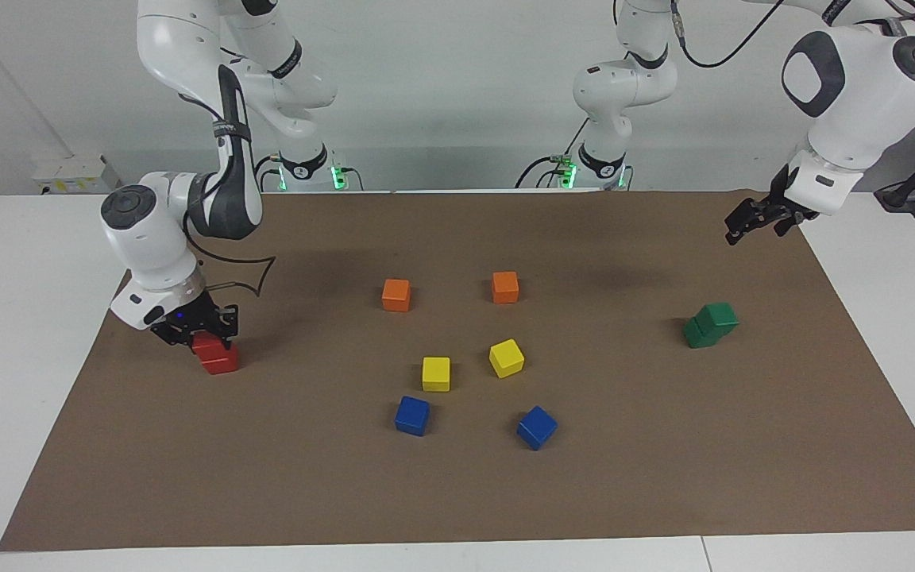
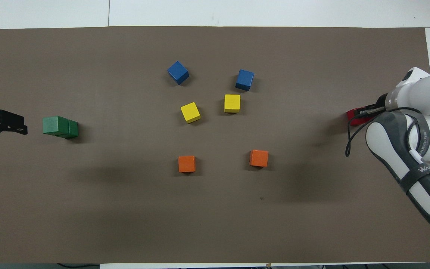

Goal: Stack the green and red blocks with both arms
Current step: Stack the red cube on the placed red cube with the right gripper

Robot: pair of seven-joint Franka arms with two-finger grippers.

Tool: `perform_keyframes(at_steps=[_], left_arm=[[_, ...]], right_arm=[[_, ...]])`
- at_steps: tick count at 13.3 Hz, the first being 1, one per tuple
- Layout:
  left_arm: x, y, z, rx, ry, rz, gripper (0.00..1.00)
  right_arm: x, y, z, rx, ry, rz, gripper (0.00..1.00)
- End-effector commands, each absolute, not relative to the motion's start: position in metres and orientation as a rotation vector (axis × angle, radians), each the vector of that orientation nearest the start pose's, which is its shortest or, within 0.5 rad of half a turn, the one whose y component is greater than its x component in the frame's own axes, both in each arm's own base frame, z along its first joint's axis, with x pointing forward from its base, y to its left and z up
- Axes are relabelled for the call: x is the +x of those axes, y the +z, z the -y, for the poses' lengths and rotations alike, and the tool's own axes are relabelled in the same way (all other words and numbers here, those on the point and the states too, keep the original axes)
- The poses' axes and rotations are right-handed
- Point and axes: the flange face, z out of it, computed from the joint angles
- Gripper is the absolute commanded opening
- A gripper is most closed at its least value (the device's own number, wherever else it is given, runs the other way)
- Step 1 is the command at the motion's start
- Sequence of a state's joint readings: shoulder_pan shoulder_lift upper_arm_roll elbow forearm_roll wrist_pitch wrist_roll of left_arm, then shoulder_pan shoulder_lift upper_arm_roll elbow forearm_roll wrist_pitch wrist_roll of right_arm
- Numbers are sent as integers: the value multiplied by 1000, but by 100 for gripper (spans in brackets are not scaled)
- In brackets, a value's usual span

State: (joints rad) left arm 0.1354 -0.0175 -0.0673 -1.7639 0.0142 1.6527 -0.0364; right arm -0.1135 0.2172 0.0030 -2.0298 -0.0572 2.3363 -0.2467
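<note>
The upper red block (image 2: 352, 114) sits on the lower red block and would stand, so it is now time for my right gripper to open.
Two red blocks sit stacked near the right arm's end of the mat, the lower one (image 1: 221, 363) on the mat and the upper one (image 1: 205, 345) on top of it. My right gripper (image 1: 197, 332) is down on the stack, shut on the upper red block; in the overhead view only a sliver of red (image 2: 356, 116) shows under it. Two green blocks (image 1: 710, 324) stand stacked, slightly offset, toward the left arm's end, also seen in the overhead view (image 2: 60, 126). My left gripper (image 1: 761, 219) hangs open and empty in the air over the mat's edge by the green stack.
In the mat's middle lie two orange cubes (image 1: 396, 295) (image 1: 505, 287), two yellow cubes (image 1: 436, 373) (image 1: 506, 357) and two blue cubes (image 1: 412, 415) (image 1: 537, 427), all apart from each other. The brown mat (image 1: 457, 492) covers most of the white table.
</note>
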Motion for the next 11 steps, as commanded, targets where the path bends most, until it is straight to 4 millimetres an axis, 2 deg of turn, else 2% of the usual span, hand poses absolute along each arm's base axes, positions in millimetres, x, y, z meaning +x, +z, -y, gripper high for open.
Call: perform_keyframes(at_steps=[1, 2, 3, 4, 5, 6, 8, 11], left_arm=[[546, 554, -34, -3114, 115, 159, 100], [552, 551, -27, -3116, 120, 135, 100], [559, 554, -10, -3109, 130, 83, 100], [567, 561, -8, -3105, 168, 75, 100], [568, 574, -6, -3105, 171, 74, 100], [569, 574, -4, -3108, 159, 65, 100], [564, 573, -6, -3106, 173, 65, 100], [559, 561, 9, -3104, 160, 27, 100]], right_arm=[[591, 348, 68, -3172, -149, 238, 0], [592, 348, 67, -3172, -149, 238, 0], [593, 347, 67, -3172, -149, 238, 0], [593, 347, 66, -3172, -147, 233, 22], [593, 347, 66, -3172, -149, 235, 38], [593, 347, 66, -3172, -147, 233, 53], [593, 347, 67, -3172, -147, 233, 71], [592, 347, 68, -3173, -147, 228, 90]])
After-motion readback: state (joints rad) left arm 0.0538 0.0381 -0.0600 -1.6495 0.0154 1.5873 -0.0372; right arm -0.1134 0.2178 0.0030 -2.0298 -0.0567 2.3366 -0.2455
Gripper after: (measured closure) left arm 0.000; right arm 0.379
